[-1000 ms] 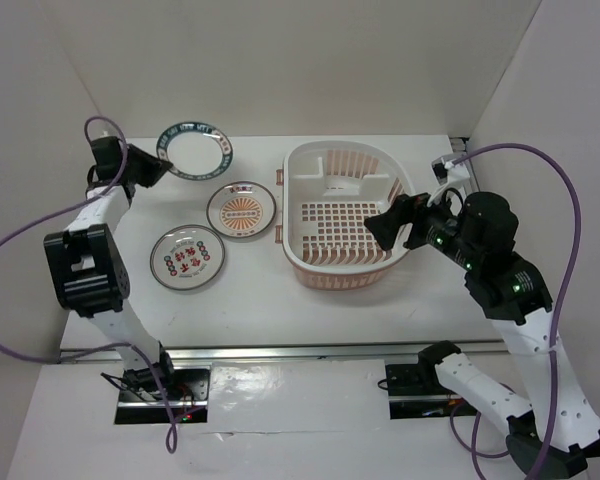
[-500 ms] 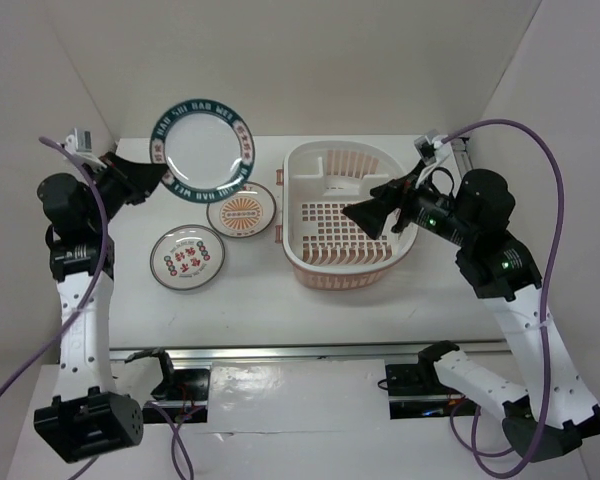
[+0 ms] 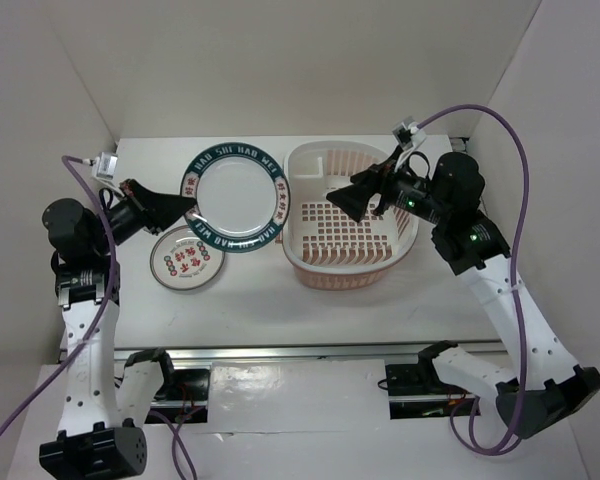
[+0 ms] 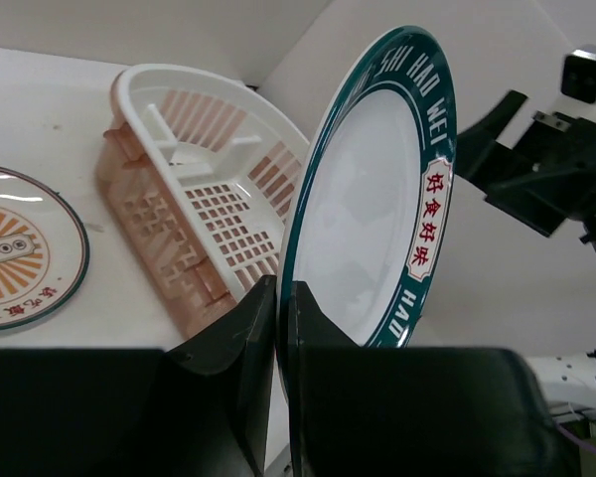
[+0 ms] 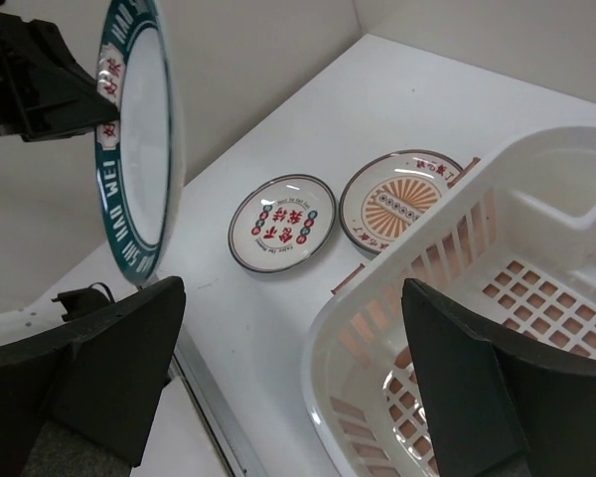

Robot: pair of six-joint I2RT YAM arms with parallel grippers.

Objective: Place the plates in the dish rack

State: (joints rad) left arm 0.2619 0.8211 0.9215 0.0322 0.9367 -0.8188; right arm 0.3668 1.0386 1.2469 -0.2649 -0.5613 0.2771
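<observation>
I should next use my right gripper to grab the green-lettered plate (image 3: 233, 195) by its rim, opposite my left gripper, so that the plate can go edgewise into the dish rack.
My left gripper (image 3: 187, 209) is shut on the left rim of the green-lettered plate (image 3: 233, 195) and holds it tilted in the air, just left of the dish rack (image 3: 320, 262). In the left wrist view, the pads (image 4: 258, 318) pinch the plate (image 4: 377, 199), with the rack (image 4: 139, 94) behind it. The red-character plate (image 3: 186, 258) lies flat on the table. The orange sunburst plate (image 5: 402, 199) lies beside the rack (image 5: 377, 298); the top view hides it behind the held plate. My right gripper (image 3: 360, 200) hovers open and empty over the rack's grid.
White walls close in the table on the left, back and right. The right wrist view shows the held plate (image 5: 134, 149), the red-character plate (image 5: 281, 221) and the table's near metal edge (image 5: 209, 397). Purple cables loop beside both arms.
My left gripper has lifted the green-lettered plate off the back-left of the table and carried it right, up to the rack. My right gripper has moved left over the rack.
</observation>
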